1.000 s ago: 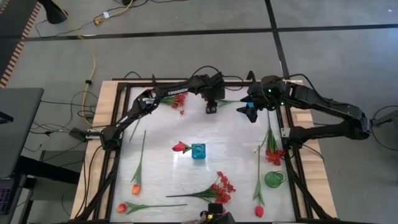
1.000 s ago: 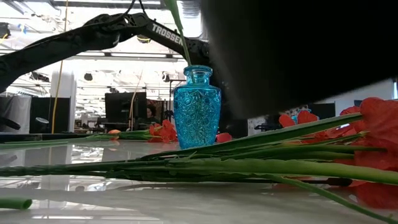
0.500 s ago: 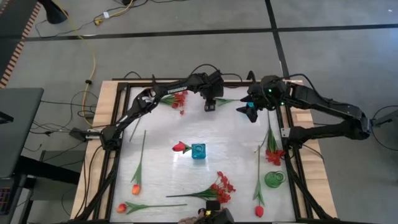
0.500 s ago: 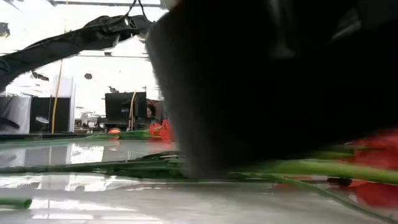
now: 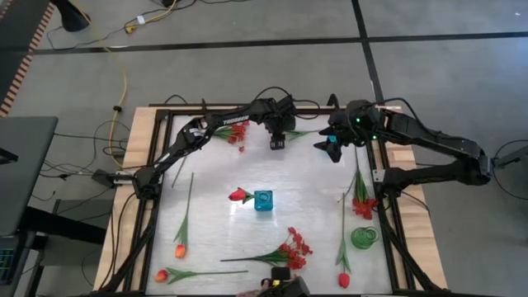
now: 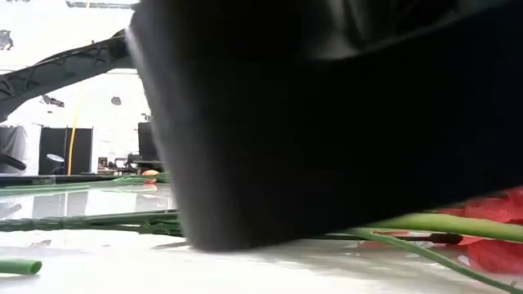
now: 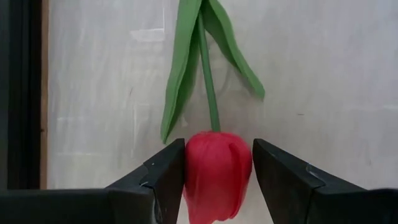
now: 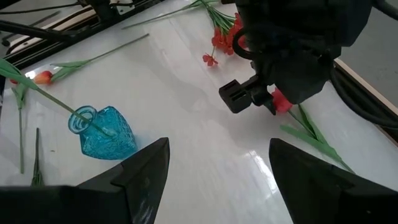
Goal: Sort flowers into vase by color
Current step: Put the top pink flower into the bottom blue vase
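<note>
The tulip needs to be sorted, so my left gripper will next grab it by its red flower head (image 7: 216,173).
My left gripper (image 5: 278,142) stands at the far middle of the table, pointing down over a red tulip (image 7: 217,175) that lies on the tabletop. Its stem (image 7: 208,78) and leaves run away from the fingers. The fingers are open and stand close on either side of the bud. My right gripper (image 5: 332,148) hovers open to the right of it, touching nothing. A blue glass vase (image 5: 263,200) stands mid-table with a red tulip (image 5: 239,195) stuck in its neck. A green vase (image 5: 364,238) stands near the right edge. My left gripper comes at the tulip (image 7: 217,175) from above, one finger (image 7: 166,177) on each side of the bud, which lies flat on the table. The gaps are hairline, and I cannot tell whether the fingers touch it.
Two orange tulips (image 5: 180,246) lie near the left near corner. Red sprays lie at the near middle (image 5: 293,250), right (image 5: 362,206) and far left (image 5: 235,133), and a red tulip (image 5: 343,279) lies near right. A large dark shape (image 6: 343,114) fills most of the low view.
In the low view a dark shape has spread from the right across the picture and now hides the blue vase. Neither arm has visibly moved.
</note>
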Robot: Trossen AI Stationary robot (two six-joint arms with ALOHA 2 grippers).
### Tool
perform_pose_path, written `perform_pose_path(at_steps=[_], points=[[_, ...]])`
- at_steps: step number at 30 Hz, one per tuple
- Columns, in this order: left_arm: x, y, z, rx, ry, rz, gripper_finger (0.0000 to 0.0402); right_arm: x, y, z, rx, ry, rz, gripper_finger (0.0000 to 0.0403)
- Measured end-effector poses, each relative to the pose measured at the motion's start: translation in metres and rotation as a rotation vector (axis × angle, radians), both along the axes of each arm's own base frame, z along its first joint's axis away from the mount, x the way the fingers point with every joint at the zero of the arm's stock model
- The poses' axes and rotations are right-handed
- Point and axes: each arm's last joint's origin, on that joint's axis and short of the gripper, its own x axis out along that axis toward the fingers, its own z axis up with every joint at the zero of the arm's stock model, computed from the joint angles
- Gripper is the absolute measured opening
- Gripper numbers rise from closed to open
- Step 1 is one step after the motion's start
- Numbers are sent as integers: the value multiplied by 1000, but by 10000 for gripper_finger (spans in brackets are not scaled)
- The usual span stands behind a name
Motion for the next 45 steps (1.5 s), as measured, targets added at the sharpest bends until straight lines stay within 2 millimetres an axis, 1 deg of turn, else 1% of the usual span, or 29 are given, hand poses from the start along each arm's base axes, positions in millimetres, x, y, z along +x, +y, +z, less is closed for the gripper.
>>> perform_pose_path(at_steps=[4,12,14,17,22,29,32,34,40,43,45], points=[[-1,0,0,-11,8,21,167,0,0,0,0,0,0,302],[-1,0,0,-20,7,40,91,0,0,0,-2,1,2,302],[-1,-1,0,-21,6,42,78,0,0,0,-2,2,2,302],[-1,-3,5,-18,0,40,67,0,0,0,0,5,2,302],[-2,-3,25,2,-34,40,59,-1,0,-1,-4,13,8,302],[-1,-3,44,13,-54,40,56,-1,0,-1,-4,13,8,302],[-5,-5,51,9,-35,38,56,-1,0,-1,-5,13,8,302],[-9,-7,59,9,-27,40,56,-1,0,-1,-10,14,13,302],[-20,-12,93,39,-58,46,56,0,0,-1,-68,25,57,302],[-29,-18,117,51,-81,49,56,0,0,0,-129,36,92,302],[-38,-23,135,49,-87,55,56,-1,-2,0,-193,57,96,302]])
